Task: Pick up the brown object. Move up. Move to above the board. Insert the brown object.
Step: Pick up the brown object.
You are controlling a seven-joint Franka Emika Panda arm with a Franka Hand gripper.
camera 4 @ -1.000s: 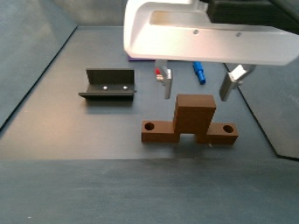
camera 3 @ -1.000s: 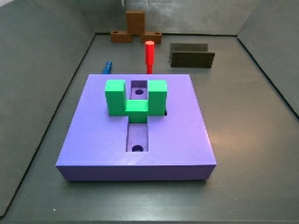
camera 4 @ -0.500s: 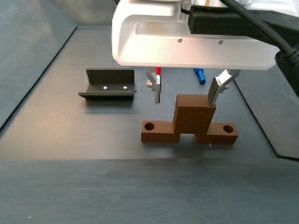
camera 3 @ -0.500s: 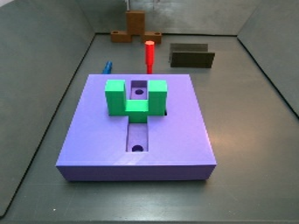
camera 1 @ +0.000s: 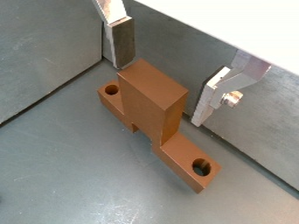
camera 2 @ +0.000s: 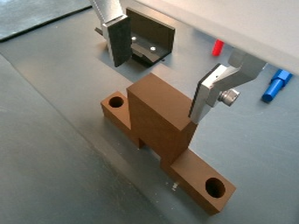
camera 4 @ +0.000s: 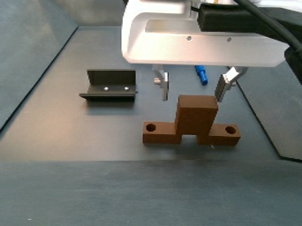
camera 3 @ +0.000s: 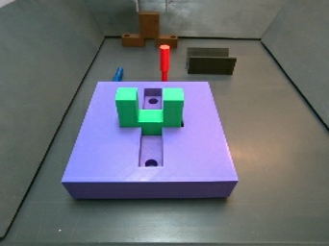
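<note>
The gripper reaches the brown object next and grabs its thick stem (camera 3: 149,24) (camera 1: 151,94), so the holed crosspiece stays free to enter the board's groove.
The brown object (camera 4: 195,122) lies on the grey floor, its thick stem upright and its holed crosspiece flat; both wrist views show it (camera 1: 152,101) (camera 2: 162,114). My gripper (camera 4: 195,91) hangs open right over it. The silver fingers (camera 1: 121,44) (camera 2: 212,87) flank the stem's top, apart from it, with nothing held. In a side view the brown object (camera 3: 148,32) is small at the far wall, and only the tips of the gripper's fingers show at the top edge of that frame. The purple-blue board (camera 3: 193,144) lies in the foreground with a green U-shaped block (camera 3: 129,106) over its groove.
The dark fixture (camera 4: 109,86) (camera 2: 146,39) (camera 3: 211,62) stands on the floor beside the brown object. A red upright cylinder (camera 3: 164,60) and a small blue piece (camera 3: 118,73) (camera 2: 277,84) stand between the board and the brown object. Grey walls close the floor in.
The gripper dropped a little toward the brown object, then shifted slightly sideways over it. It has stayed open. The brown object and the board have not moved.
</note>
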